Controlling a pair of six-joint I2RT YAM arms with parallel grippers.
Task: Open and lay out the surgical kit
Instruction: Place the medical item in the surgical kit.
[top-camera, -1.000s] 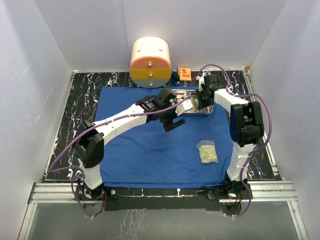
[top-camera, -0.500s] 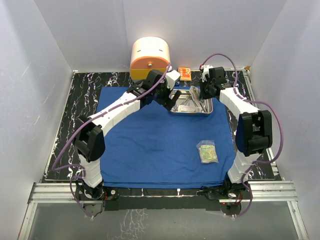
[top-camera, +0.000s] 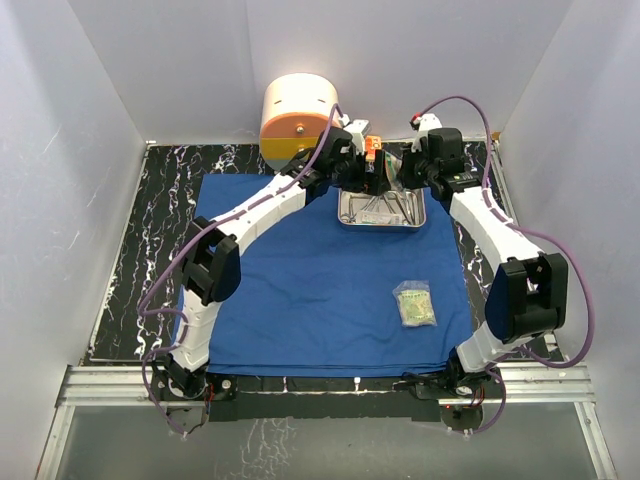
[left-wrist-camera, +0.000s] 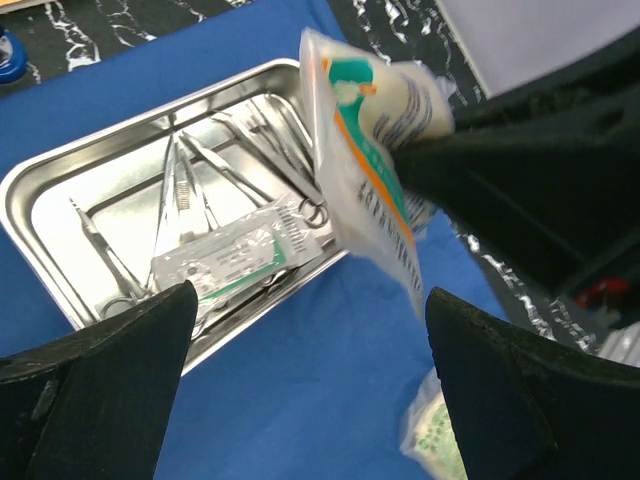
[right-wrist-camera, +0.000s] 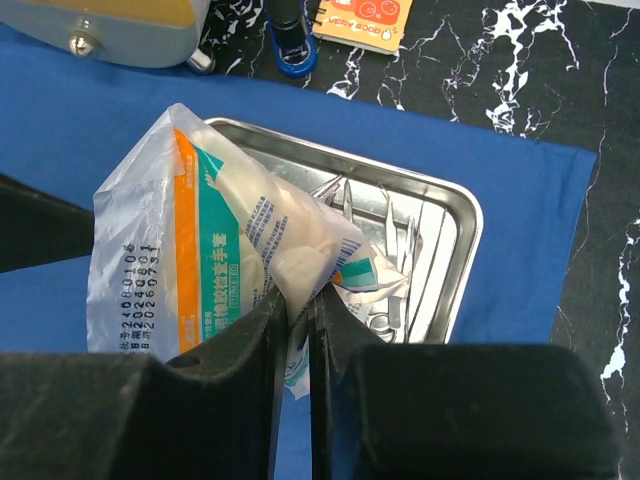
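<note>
The robot's left gripper should next grab the clear packet by its free striped end (top-camera: 389, 167) (left-wrist-camera: 362, 172), opposite the right gripper, to take the packet over and lay it out.
The royal-blue cloth (top-camera: 300, 280) lies spread flat on the table. The steel tray (top-camera: 383, 222) sits at its back right and holds scissors and forceps (left-wrist-camera: 200, 170) and a flat clear packet (left-wrist-camera: 225, 260). My right gripper (right-wrist-camera: 297, 300) is shut on a clear packet with orange and teal stripes (right-wrist-camera: 220, 250) and holds it above the tray. In the top view the right gripper (top-camera: 402, 172) faces my left gripper (top-camera: 365, 172) across that packet (top-camera: 386, 170). My left gripper (left-wrist-camera: 310, 330) is open and empty, just short of the packet (left-wrist-camera: 375, 140). Another clear packet (top-camera: 414, 304) lies on the cloth at the front right.
The round cream-and-orange container (top-camera: 300, 125) stands at the back edge, right behind my left wrist. A small orange notebook (right-wrist-camera: 362, 15) and a blue object (right-wrist-camera: 290, 45) lie on the black marbled table (top-camera: 160, 200) behind the tray. White walls close three sides.
My left arm swung from over the middle of the cloth to the back, beside the tray. My right gripper rose from the tray with the striped packet.
</note>
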